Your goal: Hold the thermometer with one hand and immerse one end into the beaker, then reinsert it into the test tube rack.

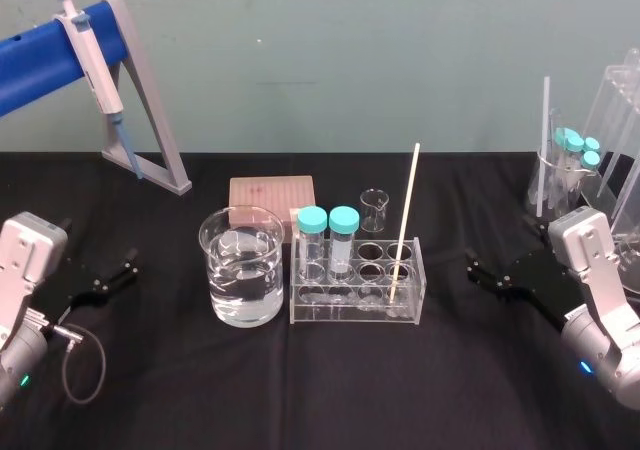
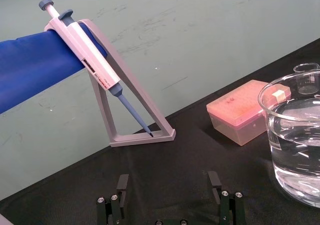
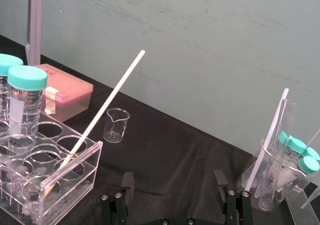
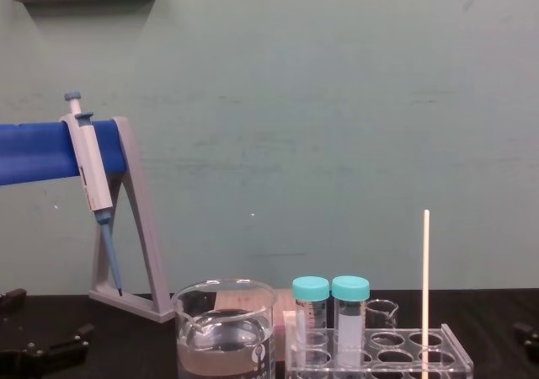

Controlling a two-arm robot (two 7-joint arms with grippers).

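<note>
The thermometer's lower end sits down inside the clear rack, so the robot's right gripper needs to grab the thermometer next by its bare upper part (image 4: pixel 426 248) (image 3: pixel 123 80).
The thermometer (image 1: pixel 405 220) is a thin cream rod standing tilted in a right-hand hole of the clear test tube rack (image 1: pixel 355 316) at the table's middle. It also shows leaning out of the rack (image 3: pixel 80 161) as the thermometer (image 3: pixel 100 112) in the right wrist view, and as the thermometer (image 4: pixel 425 286) in the chest view. The large beaker (image 1: pixel 241 270), partly filled with clear liquid, stands just left of the rack. My right gripper (image 1: pixel 487 273) rests open to the right of the rack, apart from it, nothing between its fingers (image 3: pixel 128 183). My left gripper (image 1: pixel 115 275) sits open and empty left of the beaker (image 2: pixel 295 150).
Two teal-capped tubes (image 1: pixel 328 240) stand in the rack's left holes. Behind are a pink tip box (image 1: pixel 271 198) and a tiny glass beaker (image 1: pixel 373 210). A grey stand (image 1: pixel 150 120) with a blue bar and a pipette (image 1: pixel 95 65) is back left. Glassware with capped tubes (image 1: pixel 575 170) stands far right.
</note>
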